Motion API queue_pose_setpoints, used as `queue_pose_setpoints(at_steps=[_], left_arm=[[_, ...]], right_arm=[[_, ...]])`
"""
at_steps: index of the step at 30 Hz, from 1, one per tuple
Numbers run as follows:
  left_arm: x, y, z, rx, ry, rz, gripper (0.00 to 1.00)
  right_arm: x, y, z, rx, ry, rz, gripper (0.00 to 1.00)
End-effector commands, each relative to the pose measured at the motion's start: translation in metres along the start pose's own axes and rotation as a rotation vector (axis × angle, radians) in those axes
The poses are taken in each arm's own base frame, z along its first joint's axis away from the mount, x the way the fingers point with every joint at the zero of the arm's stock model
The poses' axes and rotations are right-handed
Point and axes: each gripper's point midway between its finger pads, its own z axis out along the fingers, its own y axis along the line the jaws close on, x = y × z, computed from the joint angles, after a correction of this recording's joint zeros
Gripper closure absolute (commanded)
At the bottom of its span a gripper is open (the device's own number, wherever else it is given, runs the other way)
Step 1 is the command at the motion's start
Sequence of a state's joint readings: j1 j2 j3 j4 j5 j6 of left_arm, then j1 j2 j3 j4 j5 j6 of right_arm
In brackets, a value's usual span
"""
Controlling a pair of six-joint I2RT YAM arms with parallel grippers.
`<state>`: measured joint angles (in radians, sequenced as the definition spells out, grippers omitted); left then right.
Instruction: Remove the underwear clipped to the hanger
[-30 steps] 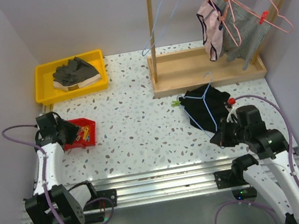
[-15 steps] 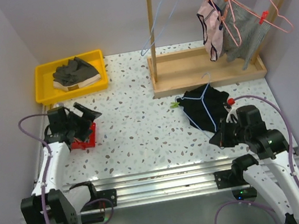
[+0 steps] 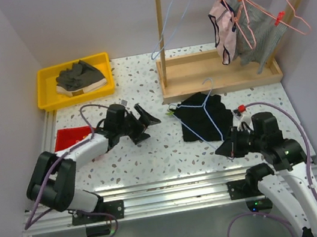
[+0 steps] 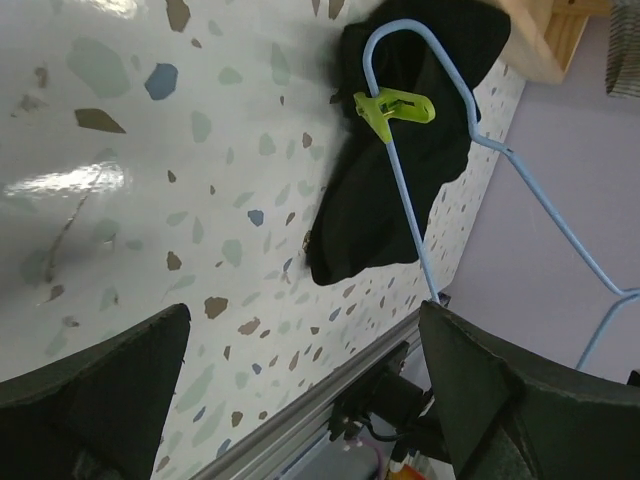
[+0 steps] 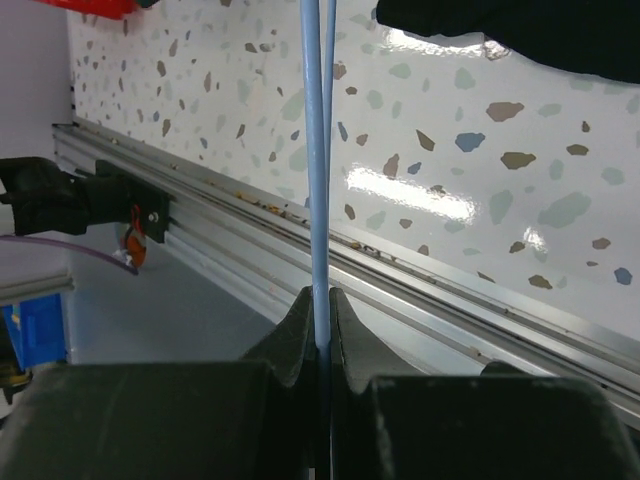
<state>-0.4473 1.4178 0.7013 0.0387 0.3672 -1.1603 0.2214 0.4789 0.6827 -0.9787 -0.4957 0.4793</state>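
Note:
My left gripper should next pinch the green clip (image 3: 174,111) across its two free handle ends, to open it and release the underwear.
The black underwear (image 3: 204,117) lies on the table in front of the wooden rack, clipped to a light blue hanger (image 3: 191,126). A green clip (image 3: 174,111) pins its left end. My right gripper (image 3: 229,146) is shut on the hanger's wire (image 5: 318,150), at the corner nearest me. My left gripper (image 3: 147,123) is open and empty, just left of the underwear. In the left wrist view the green clip (image 4: 393,108), the hanger (image 4: 408,215) and the underwear (image 4: 390,190) lie ahead of the open fingers (image 4: 110,390).
A yellow tray (image 3: 44,89) with dark garments (image 3: 80,77) stands at the back left. A red tray (image 3: 67,137) lies near the left edge. The wooden rack (image 3: 219,78) holds pink hangers with clothing (image 3: 224,22) and a bare blue hanger (image 3: 175,15).
My left arm has swung right from the red tray towards the underwear, and its gripper has opened. The hanger and underwear have slid left in my right gripper's hold.

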Motion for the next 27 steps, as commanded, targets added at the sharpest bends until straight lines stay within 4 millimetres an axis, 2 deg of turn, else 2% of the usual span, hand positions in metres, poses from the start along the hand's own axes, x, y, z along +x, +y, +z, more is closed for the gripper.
queue_pose_setpoints(at_steps=[1, 4, 7, 10, 17, 23, 26, 27], left_arm=[[0.001, -0.052, 0.022, 0.121, 0.002, 0.018, 0.0], [0.002, -0.057, 0.033, 0.123, 0.013, -0.005, 0.0], [-0.004, -0.068, 0.041, 0.133, 0.005, -0.013, 0.0], [-0.008, -0.069, 0.047, 0.112, -0.001, -0.018, 0.0], [0.0, -0.044, 0.069, 0.034, 0.05, -0.049, 0.0], [0.005, -0.023, 0.077, -0.006, 0.062, -0.069, 0.01], [0.005, -0.024, 0.081, 0.005, 0.067, -0.073, 0.08], [0.006, -0.024, 0.082, 0.009, 0.071, -0.074, 0.15]], right_arm=[[-0.003, 0.024, 0.0, -0.139, -0.004, -0.028, 1.0], [0.002, 0.028, -0.001, -0.17, 0.018, -0.034, 1.0], [0.006, 0.027, -0.002, -0.174, 0.036, -0.044, 1.0], [0.009, 0.025, -0.002, -0.168, 0.045, -0.045, 1.0], [0.01, 0.024, -0.001, -0.163, 0.051, -0.056, 1.0], [0.011, 0.022, -0.001, -0.16, 0.055, -0.064, 1.0], [0.012, 0.021, -0.001, -0.155, 0.056, -0.068, 1.0], [0.012, 0.02, -0.001, -0.151, 0.058, -0.068, 1.0]])
